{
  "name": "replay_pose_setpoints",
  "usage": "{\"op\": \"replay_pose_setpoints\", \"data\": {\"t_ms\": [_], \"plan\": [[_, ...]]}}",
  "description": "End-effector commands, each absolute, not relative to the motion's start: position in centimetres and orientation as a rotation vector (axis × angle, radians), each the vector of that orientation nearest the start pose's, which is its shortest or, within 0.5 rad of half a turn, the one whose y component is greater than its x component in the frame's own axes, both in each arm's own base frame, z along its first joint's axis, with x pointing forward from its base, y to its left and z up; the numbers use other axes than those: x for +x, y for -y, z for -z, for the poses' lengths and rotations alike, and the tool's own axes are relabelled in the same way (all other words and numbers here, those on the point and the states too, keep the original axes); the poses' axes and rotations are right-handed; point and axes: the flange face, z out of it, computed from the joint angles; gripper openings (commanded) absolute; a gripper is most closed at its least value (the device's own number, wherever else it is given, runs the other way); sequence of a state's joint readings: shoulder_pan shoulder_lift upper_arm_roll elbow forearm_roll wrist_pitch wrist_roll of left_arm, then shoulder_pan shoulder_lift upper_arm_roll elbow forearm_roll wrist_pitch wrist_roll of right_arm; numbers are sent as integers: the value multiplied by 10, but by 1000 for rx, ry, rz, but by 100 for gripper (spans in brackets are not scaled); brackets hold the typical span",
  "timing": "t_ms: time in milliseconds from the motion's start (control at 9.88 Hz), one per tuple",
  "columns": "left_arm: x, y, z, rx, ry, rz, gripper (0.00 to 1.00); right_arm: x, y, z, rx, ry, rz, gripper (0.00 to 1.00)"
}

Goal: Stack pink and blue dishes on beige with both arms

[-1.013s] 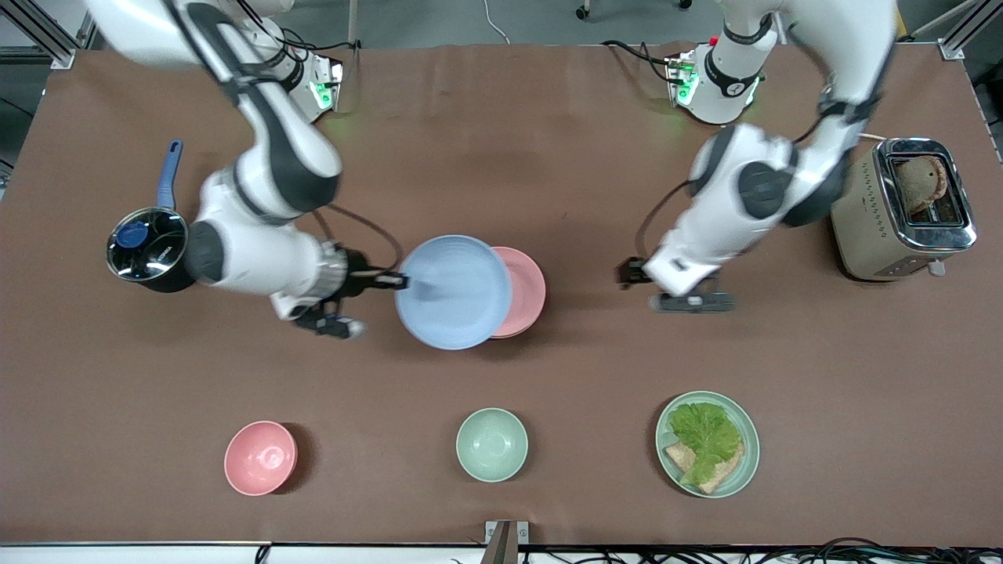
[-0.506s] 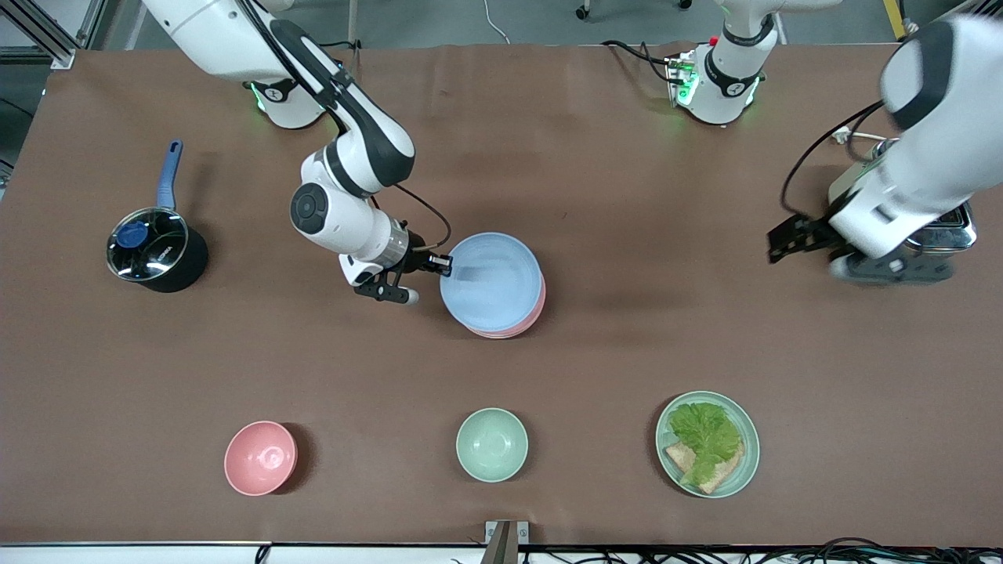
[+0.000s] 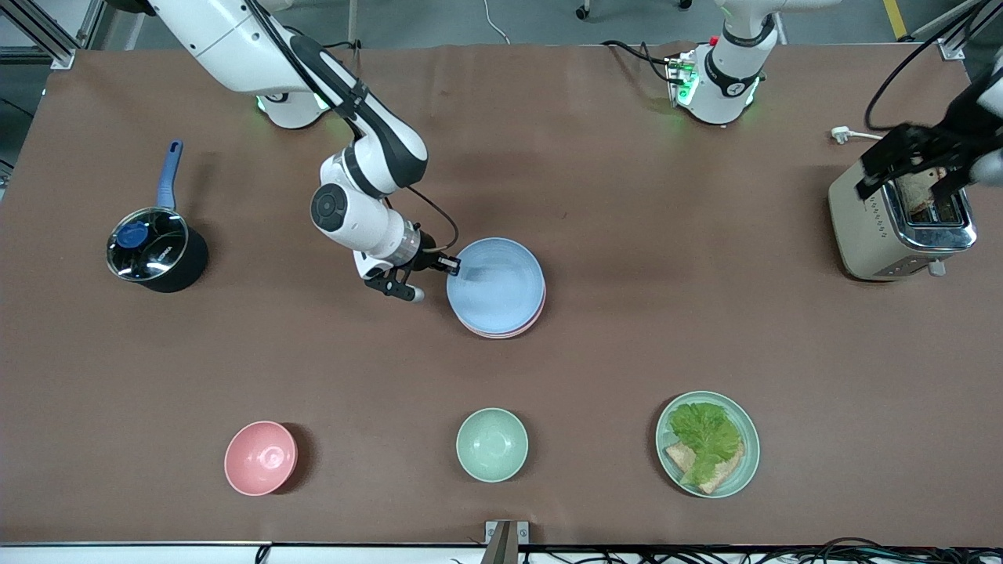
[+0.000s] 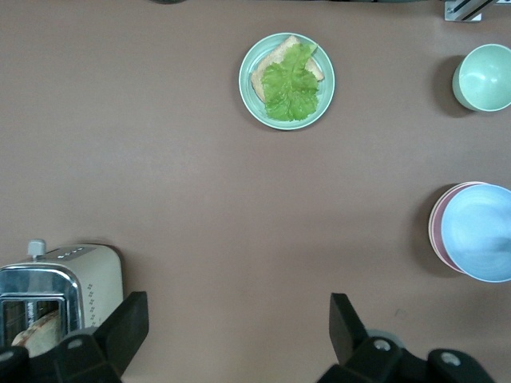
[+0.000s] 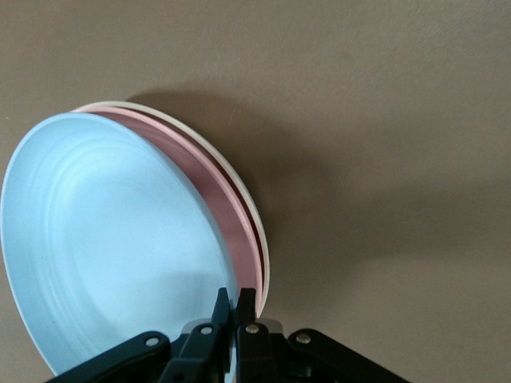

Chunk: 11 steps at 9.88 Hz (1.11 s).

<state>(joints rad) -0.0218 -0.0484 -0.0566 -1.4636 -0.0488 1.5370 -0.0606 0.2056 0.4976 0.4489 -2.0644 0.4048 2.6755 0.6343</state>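
Observation:
The blue plate (image 3: 495, 283) leaves my right gripper now: it is over the pink plate (image 3: 523, 327), inside its rim, so the blue plate would sit on the stack.
The pale blue plate (image 3: 495, 283) lies on top of the pale pink plate (image 3: 523, 327) at mid-table. My right gripper (image 3: 453, 266) is shut on the blue plate's rim at the side toward the right arm's end. In the right wrist view the gripper (image 5: 237, 299) pinches that rim, the blue plate (image 5: 112, 247) tilts slightly over the pink plate (image 5: 209, 185), and the beige plate (image 5: 243, 191) shows as a thin cream edge underneath. My left gripper (image 3: 913, 168) hangs open and empty over the toaster; in its own view it (image 4: 235, 327) looks down on the toaster, the lettuce plate, the mint bowl and the plate stack.
A toaster (image 3: 901, 219) with bread stands at the left arm's end. A black pot (image 3: 153, 251) with a blue handle sits at the right arm's end. Nearer the camera are a pink bowl (image 3: 260, 457), a mint bowl (image 3: 492, 444) and a mint plate (image 3: 735, 470) with lettuce and bread.
My right gripper carried the blue plate over the pink plate and set it down on the stack. My left arm pulled away from mid-table to above the toaster.

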Motion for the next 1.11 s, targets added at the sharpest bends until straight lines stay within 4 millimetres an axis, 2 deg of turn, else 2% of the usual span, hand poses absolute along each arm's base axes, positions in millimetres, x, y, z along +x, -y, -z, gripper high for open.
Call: {"op": "replay_pose_setpoints", "data": {"t_ms": [0,101,203,304,405,506,608,709,810,1013], "plan": [[547,34,-683,-3168,-19,88,100,487,-357,-221,-2677,-551,-183,2],[542,33,-679,-3152,-23,50,100,490,-352,-221,-2684,-542,-173,13],[541,31,-676,-3151,-21,21,100,495,-345,-221,-2701,-525,-162,46],[541,31,-675,-3150,-21,19,100,498,-342,-223,-2702,-526,-157,87],[540,32,-675,-3150,-26,19,100,505,-334,-234,-2703,-534,-159,100],[540,31,-673,-3148,-52,12,100,509,-329,-266,-2721,-507,-157,100],[540,32,-672,-3148,-71,2,100,517,-312,-298,-2763,-471,-111,100],[540,30,-670,-3140,-82,-5,100,525,-287,-328,-2822,-446,-62,100],[539,30,-670,-3123,-90,-6,100,532,-258,-372,-2903,-413,40,100],[536,30,-672,-3125,-79,-2,100,550,-177,-457,-3045,-474,208,100]]}}
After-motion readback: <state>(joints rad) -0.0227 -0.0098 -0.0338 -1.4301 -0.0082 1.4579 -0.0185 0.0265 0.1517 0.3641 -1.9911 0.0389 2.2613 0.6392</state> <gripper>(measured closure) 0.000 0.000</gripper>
